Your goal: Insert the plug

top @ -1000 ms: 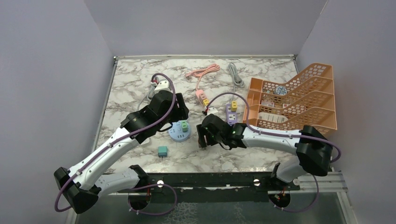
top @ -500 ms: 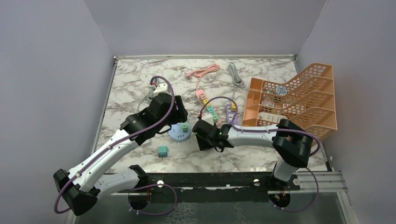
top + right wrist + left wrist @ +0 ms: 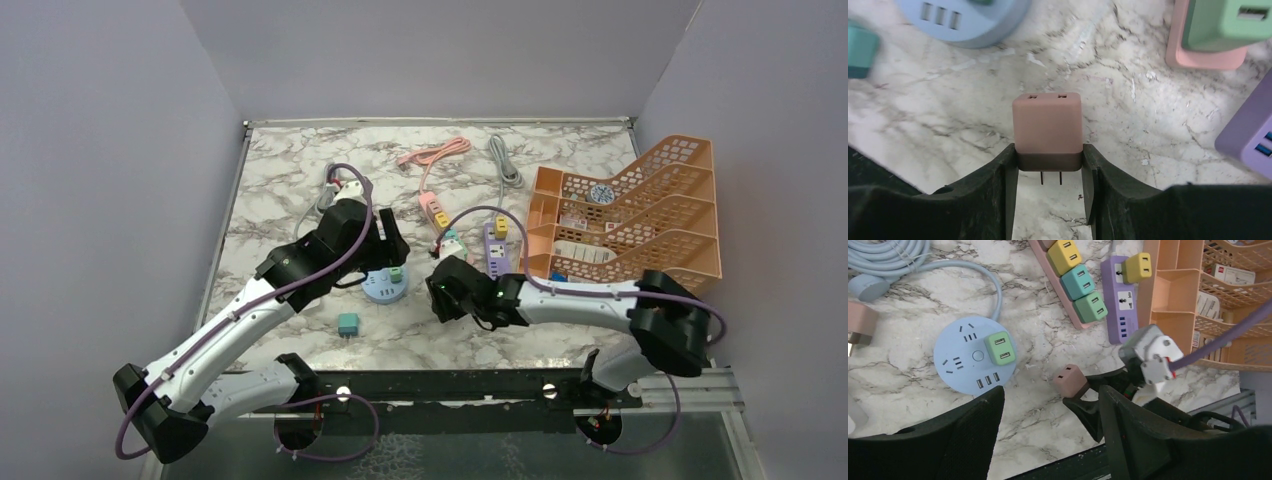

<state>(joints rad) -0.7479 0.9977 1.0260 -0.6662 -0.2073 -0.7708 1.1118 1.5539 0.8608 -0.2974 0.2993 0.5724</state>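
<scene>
The prongs of the dusty-pink plug need to stay free to insert, so my left gripper will next grab the plug by the sides of its slotted end.
My right gripper [image 3: 1048,152] is shut on a dusty-pink plug cube [image 3: 1047,124] and holds it just above the marble, its two prongs pointing back between the fingers. In the left wrist view the same plug [image 3: 1071,381] hangs right of the round blue socket hub [image 3: 968,357], which carries a green plug [image 3: 999,348]. My left gripper [image 3: 1050,405] is open and empty above the hub's far side. From above, the left gripper [image 3: 385,243] sits behind the hub [image 3: 384,288] and the right gripper [image 3: 447,290] is to its right.
A pink strip [image 3: 1068,282] holds yellow, teal and green plugs. A purple strip [image 3: 1122,310] holds a yellow plug. A teal plug [image 3: 348,323] lies loose near the front. An orange rack [image 3: 640,210] stands at right. Coiled cables [image 3: 470,155] lie at the back.
My right arm swung its elbow left, then back right, and the gripper with the pink plug ended slightly further right. The left gripper shifted slightly to the front.
</scene>
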